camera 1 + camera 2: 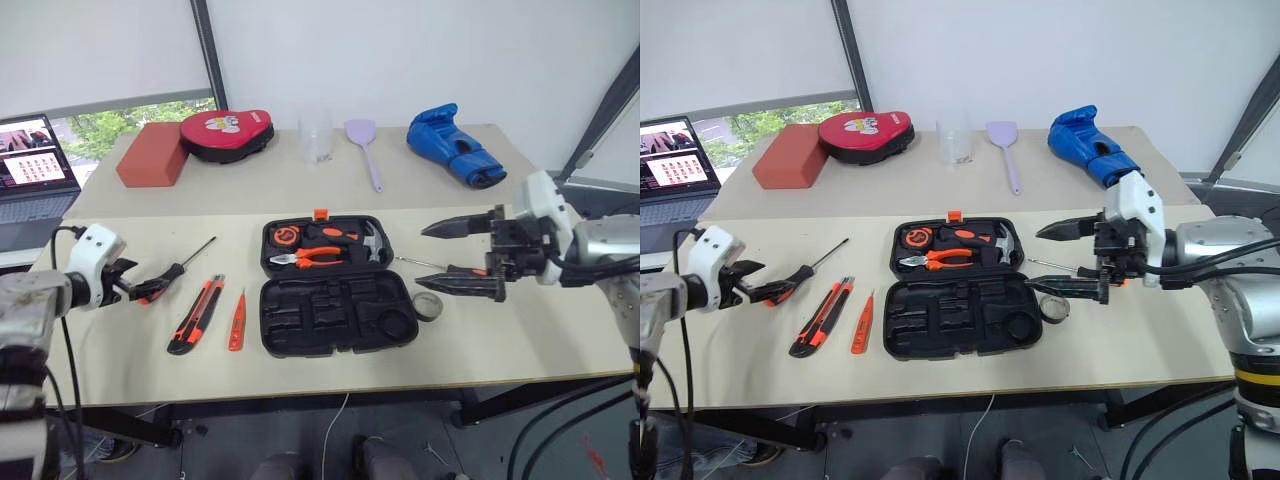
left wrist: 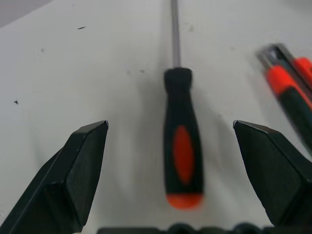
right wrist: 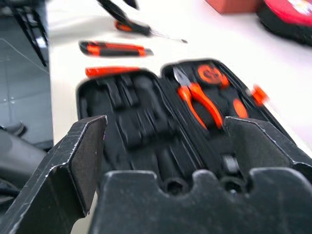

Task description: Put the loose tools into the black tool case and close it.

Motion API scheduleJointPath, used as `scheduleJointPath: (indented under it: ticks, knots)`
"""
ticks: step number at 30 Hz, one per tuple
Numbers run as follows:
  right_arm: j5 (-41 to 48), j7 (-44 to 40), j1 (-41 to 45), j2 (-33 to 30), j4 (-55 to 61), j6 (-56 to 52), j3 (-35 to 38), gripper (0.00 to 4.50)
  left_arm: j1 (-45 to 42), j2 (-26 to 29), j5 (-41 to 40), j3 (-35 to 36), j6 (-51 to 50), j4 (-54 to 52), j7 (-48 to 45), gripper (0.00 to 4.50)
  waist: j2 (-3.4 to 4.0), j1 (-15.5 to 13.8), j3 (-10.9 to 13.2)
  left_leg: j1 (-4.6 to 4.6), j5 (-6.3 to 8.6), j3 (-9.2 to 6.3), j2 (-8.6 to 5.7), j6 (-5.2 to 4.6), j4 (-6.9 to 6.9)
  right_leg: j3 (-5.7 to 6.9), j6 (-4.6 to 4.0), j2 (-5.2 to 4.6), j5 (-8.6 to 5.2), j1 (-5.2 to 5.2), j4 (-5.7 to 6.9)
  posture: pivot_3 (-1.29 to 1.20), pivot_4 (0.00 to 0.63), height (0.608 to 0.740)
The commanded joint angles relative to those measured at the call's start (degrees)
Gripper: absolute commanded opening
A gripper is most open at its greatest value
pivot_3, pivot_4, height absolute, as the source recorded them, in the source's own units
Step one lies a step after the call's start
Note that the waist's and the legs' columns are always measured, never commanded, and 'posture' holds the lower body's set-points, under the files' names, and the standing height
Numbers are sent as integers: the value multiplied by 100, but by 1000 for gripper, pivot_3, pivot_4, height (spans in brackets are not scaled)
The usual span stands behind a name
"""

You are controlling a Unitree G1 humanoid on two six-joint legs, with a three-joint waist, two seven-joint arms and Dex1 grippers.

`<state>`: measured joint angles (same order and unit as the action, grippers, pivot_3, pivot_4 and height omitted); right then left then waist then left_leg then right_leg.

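Note:
My left fingers, above the screwdriver handle [image 2: 183, 156], must move about 3 cm along it toward the shaft and lower about 2 cm before closing or they'd miss.
The black tool case [image 1: 330, 318] lies open in the middle of the near table, its near half showing bare recesses; pliers, a hammer and a tape measure fill the far half. Left of it lie a screwdriver [image 1: 186, 262], a utility knife [image 1: 197, 313] and a slim orange tester pen [image 1: 237, 320]. A grey tape roll [image 1: 428, 306] and a second screwdriver's thin shaft [image 1: 418, 262] lie right of the case. My left gripper [image 1: 140, 290] is open, with the screwdriver handle [image 2: 183, 156] lying below its fingers, untouched. My right gripper [image 1: 424, 257] hangs open above the table, pointing at the case's right edge.
On the far table stand a red oval pad [image 1: 228, 133], a red-brown block [image 1: 153, 157], a clear cup [image 1: 315, 138], a lilac spatula [image 1: 366, 150] and a blue boxing glove [image 1: 450, 145]. A laptop [image 1: 35, 165] sits at the far left.

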<state>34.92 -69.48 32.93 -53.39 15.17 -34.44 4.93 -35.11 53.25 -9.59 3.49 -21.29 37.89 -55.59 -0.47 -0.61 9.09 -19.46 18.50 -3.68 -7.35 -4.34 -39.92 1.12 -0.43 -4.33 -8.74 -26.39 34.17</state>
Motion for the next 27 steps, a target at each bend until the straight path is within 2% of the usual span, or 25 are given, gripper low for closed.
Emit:
scheduleJointPath:
  ticks: [1, 4, 5, 7, 8, 9, 11, 14, 15, 17, 20, 23, 27]
  knots:
    - [98, 160, 172, 86, 307, -35, -5, 4477, -563, -182, 476, -400, 339, 947, -148, 4390, 0, 0, 0, -4, -2, 0, -2, -4, -1, 10, 0, 0, 0, -2, 0, 0, 150, 740]
    - [101, 267, 197, 192, 394, -42, -54, 4477, -977, -392, 729, -599, 487, 1659, -172, 4390, -2, -13, -1, -24, -14, -2, -5, -27, -8, 40, 2, -3, 1, -12, 2, 0, 150, 740]
    - [102, 312, 199, 221, 425, -47, -67, 4499, -1103, -460, 789, -610, 537, 1895, -100, 4156, -2, -25, -1, -29, -15, -8, -7, -28, -19, 51, 2, -7, 1, -14, 0, 0, 150, 740]
    - [97, 388, 165, 246, 491, -55, -66, 4500, -1264, -543, 862, -612, 745, 2219, -114, 3631, -2, -42, -2, -31, -15, -8, -12, -28, -32, 51, 2, -11, 1, -13, -1, 0, 150, 740]
    - [83, 422, 111, 232, 517, -57, -44, 4500, -1316, -557, 843, -576, 814, 2283, -176, 3060, -2, -41, -2, -33, -13, -8, -10, -23, -45, 47, 2, -12, 2, -9, 3, 0, 150, 740]
    - [77, 447, 72, 218, 535, -61, -25, 4500, -1358, -565, 834, -549, 864, 2335, -229, 2918, -2, -36, -2, -33, -12, -8, -10, -22, -46, 46, 2, -12, 2, -8, 3, 0, 150, 740]
    - [47, 485, -84, 154, 580, -65, 32, 4500, -1449, -515, 785, -478, 959, 2305, -393, 2194, -2, -27, -2, -32, 2, -8, -3, 4, -59, 23, -1, -11, 6, -2, 7, 0, 150, 740]
    - [16, 594, -408, 34, 700, -84, 163, 4500, -1700, -201, 518, -255, 1154, 1925, -1077, 1070, -11, -15, 2, -40, 1, -9, 5, 1, -78, 20, -3, -5, 10, -5, 19, 0, 150, 740]
    - [33, 621, -472, 4, 729, -96, 190, 4500, -1767, -149, 456, -188, 1143, 1850, -1216, 884, -20, -12, 5, -53, 0, -8, 4, -2, -85, 18, -4, -5, 10, -20, 31, 0, 150, 740]
    - [226, 660, -698, -101, 872, -286, 354, 4500, -1907, -78, 155, -99, 1017, 1254, -1887, 885, -25, -5, 7, -106, -16, -5, 2, -31, -113, 15, -10, -7, 14, -72, 88, 0, 150, 740]
    - [454, 660, -1035, -239, 1065, -515, 581, 4500, -1892, -209, -161, -287, 737, 1, -2611, 885, -26, -30, 7, -153, -16, -17, 3, -31, -144, 35, -14, -9, 16, -103, 92, 0, 150, 740]
    - [523, 732, -1323, -287, 1225, -579, 755, 4500, -1807, -527, -87, -611, 544, -876, -2595, 885, -24, -35, 6, -172, -11, -28, -6, -39, -176, 50, -9, -16, 20, -105, 87, 0, 150, 740]
    - [439, 915, -1871, -288, 1432, -540, 1019, 4500, -1726, -1411, -19, -1240, 282, -1791, -2447, 885, -25, -64, 7, -164, -11, -32, -11, -39, -185, 42, 0, -19, 25, -79, 75, 0, 150, 740]
